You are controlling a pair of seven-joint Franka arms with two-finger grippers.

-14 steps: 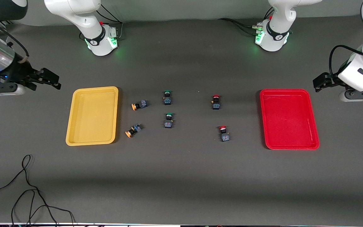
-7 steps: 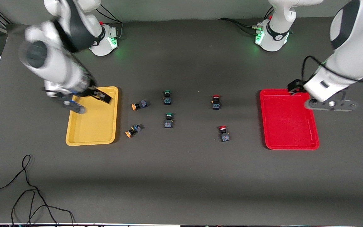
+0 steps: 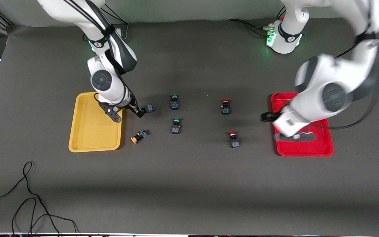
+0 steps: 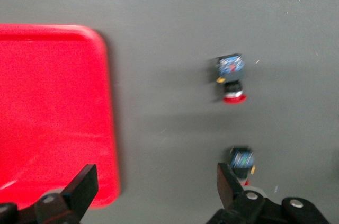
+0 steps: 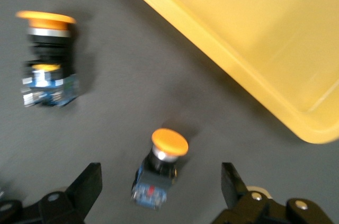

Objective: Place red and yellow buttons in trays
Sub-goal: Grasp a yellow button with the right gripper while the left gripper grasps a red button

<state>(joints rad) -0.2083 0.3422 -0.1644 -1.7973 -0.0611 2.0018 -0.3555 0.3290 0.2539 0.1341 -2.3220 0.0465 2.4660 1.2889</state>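
I need to put a red button in the red tray, so my left gripper should next grab the button by its blue-topped body.
Two yellow-capped buttons lie beside the yellow tray. My right gripper is open low over the one farther from the front camera. In the right wrist view this button lies between the fingers of my right gripper, and the other yellow button shows as well. Two red-capped buttons stand toward the red tray. My left gripper is open and empty over that tray's inner edge. In the left wrist view, one finger of my left gripper is next to a red button.
Two green-capped buttons stand mid-table between the yellow and red buttons. A black cable loops on the table near the front camera, at the right arm's end. The yellow tray's corner is close to the right gripper.
Both arms have swung in from the table's ends. The right gripper crossed the yellow tray to the yellow button. The left gripper moved across the red tray to its inner edge.
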